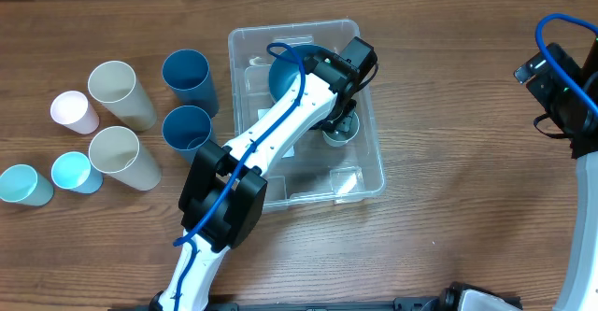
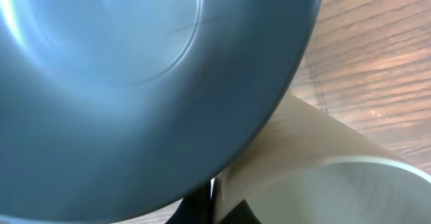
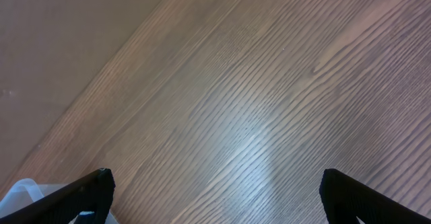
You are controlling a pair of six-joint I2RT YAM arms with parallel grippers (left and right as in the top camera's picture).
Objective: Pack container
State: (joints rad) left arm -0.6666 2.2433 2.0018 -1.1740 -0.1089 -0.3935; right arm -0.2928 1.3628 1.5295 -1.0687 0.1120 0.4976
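Note:
My left gripper opens now, since the beige cup (image 1: 342, 136) (image 2: 316, 140) reaches below the blue bowl's rim and would stand on the container's bottom if released.
The clear rectangular container (image 1: 245, 38) stands mid-table. A blue bowl (image 1: 291, 70) lies in its far end and fills the upper left of the left wrist view (image 2: 135, 83). My left gripper (image 1: 342, 115) reaches into the container and is shut on the rim of a beige cup (image 1: 337, 135), next to the bowl. In the left wrist view the fingers (image 2: 219, 200) pinch the cup's wall (image 2: 323, 183). My right gripper (image 3: 215, 190) is open and empty above bare wood, right of the container, whose corner (image 3: 17, 192) shows at the lower left.
Left of the container stand two dark blue cups (image 1: 190, 77) (image 1: 187, 129), two beige cups (image 1: 120, 91) (image 1: 121, 157), a pink cup (image 1: 73, 111) and two light blue cups (image 1: 75, 171) (image 1: 23, 184). The right arm (image 1: 565, 82) is at the table's right edge.

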